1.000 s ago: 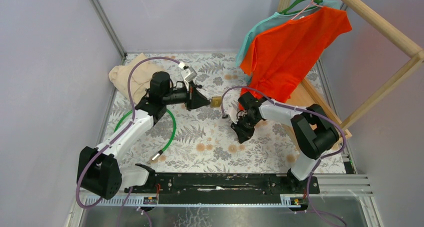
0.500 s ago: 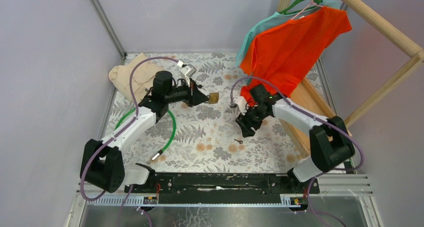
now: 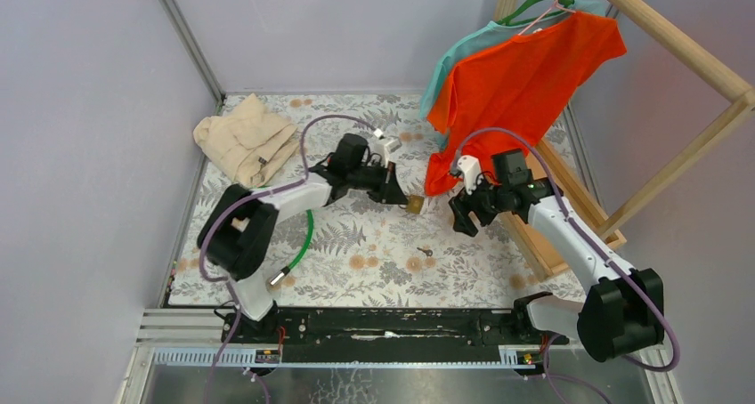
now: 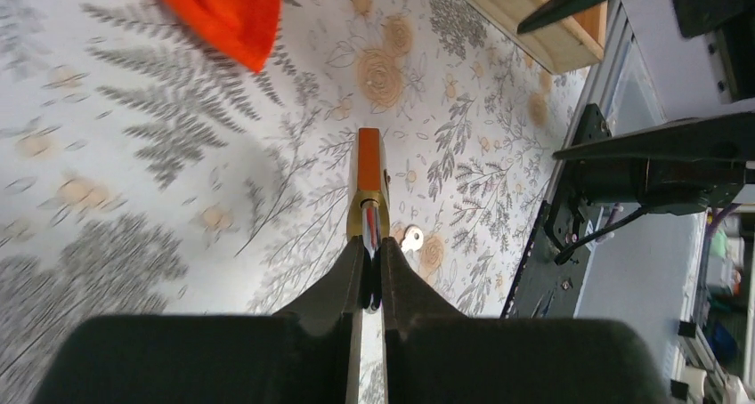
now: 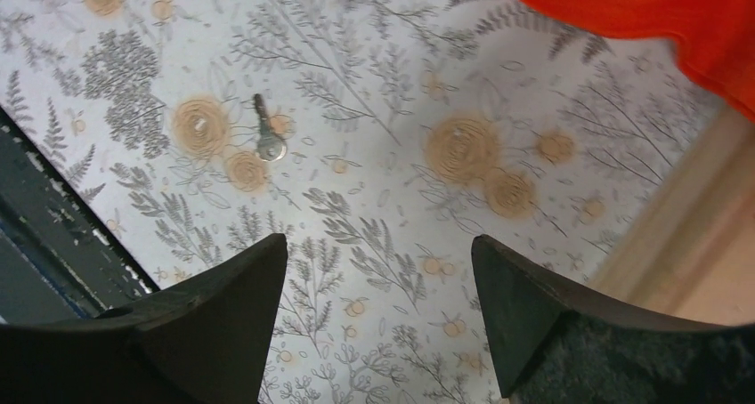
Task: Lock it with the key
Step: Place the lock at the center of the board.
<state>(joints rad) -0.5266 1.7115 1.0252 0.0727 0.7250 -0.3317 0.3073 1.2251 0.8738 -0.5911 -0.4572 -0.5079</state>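
Observation:
The padlock points edge-on above the floral cloth and would drop if I opened now, so my left gripper keeps holding the brass padlock (image 3: 415, 206) until I lower it flat.
A brass padlock (image 3: 415, 206) hangs out over the table, held by its silver shackle (image 4: 371, 230) between the fingers of my left gripper (image 3: 398, 197), which is shut on it. In the left wrist view the padlock body (image 4: 368, 190) points away from the left gripper (image 4: 371, 244). The small silver key (image 3: 427, 252) lies flat on the floral cloth, free of both grippers; it shows beside the lock (image 4: 411, 238) and ahead of my right fingers (image 5: 266, 137). My right gripper (image 3: 462, 219) hovers open and empty (image 5: 378, 244), to the right of the padlock.
An orange shirt (image 3: 521, 84) and a teal one (image 3: 463, 52) hang from a wooden rack (image 3: 677, 57) at the back right, its base (image 3: 552, 199) under my right arm. A beige cloth (image 3: 245, 137) lies back left. A green cable (image 3: 307, 230) curves under the left arm. The black rail (image 3: 401, 324) runs along the near edge.
My right gripper opened, left the key on the cloth and drew back to the right. The left arm swung the padlock rightward and nearer the key.

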